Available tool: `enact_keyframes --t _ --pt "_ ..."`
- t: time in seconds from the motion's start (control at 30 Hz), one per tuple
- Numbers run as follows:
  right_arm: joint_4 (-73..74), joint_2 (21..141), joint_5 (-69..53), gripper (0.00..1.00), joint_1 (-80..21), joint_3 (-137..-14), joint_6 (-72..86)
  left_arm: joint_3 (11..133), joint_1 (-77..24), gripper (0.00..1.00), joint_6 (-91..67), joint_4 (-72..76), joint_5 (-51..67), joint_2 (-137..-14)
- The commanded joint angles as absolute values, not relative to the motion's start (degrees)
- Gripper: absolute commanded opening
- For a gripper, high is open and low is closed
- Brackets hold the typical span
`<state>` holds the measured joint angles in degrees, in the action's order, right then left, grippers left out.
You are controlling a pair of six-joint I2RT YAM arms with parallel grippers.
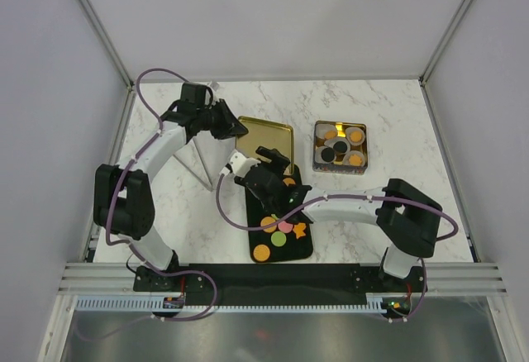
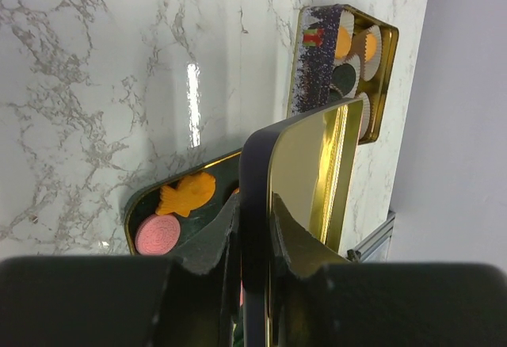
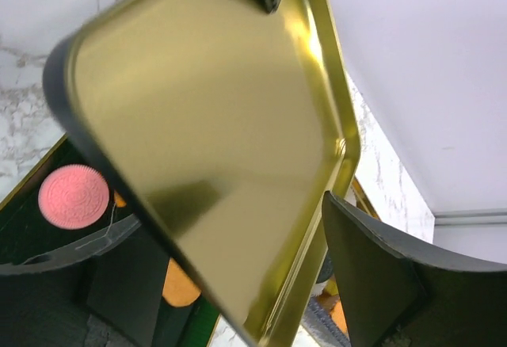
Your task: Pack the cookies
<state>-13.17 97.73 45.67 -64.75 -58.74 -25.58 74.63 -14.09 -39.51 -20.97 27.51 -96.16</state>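
Observation:
The lid's near corner (image 3: 257, 320) reaches back past my right gripper's fingers, in the gap between them. My right gripper should close now, because it would hold the lid.
My left gripper (image 1: 234, 124) is shut on the rim of a gold tin lid (image 1: 266, 140), holding it tilted above the table; in the left wrist view its fingers (image 2: 301, 248) pinch the lid's edge (image 2: 313, 165). My right gripper (image 1: 264, 166) stands open at the lid's near end, and the lid's corner (image 3: 214, 125) lies between its fingers (image 3: 380, 276). Cookies lie on a black tray (image 1: 304, 251): an orange round (image 1: 261, 253), a green one (image 1: 279, 239), a pink one (image 1: 285, 226) and an orange fish (image 1: 299, 230). The orange fish shape (image 2: 186, 194) and a pink round (image 2: 157, 234) show under the lid.
A square tin (image 1: 340, 147) at the back right holds several paper cups with orange and dark cookies. White walls close in the marble table on three sides. The right arm reaches across the tray.

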Motion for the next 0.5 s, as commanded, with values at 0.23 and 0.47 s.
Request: enact_keyframes --t 0.23,0.47 --pt "-19.24 99.14 50.89 0.36 -64.86 -62.14 -31.2 75.32 -14.59 0.07 -37.53 -20.92 31.46 -91.76" --pt "-23.99 98.8 55.46 0.01 -64.86 -61.26 -34.63 76.46 -14.68 0.38 -37.62 -20.48 31.65 -91.32"
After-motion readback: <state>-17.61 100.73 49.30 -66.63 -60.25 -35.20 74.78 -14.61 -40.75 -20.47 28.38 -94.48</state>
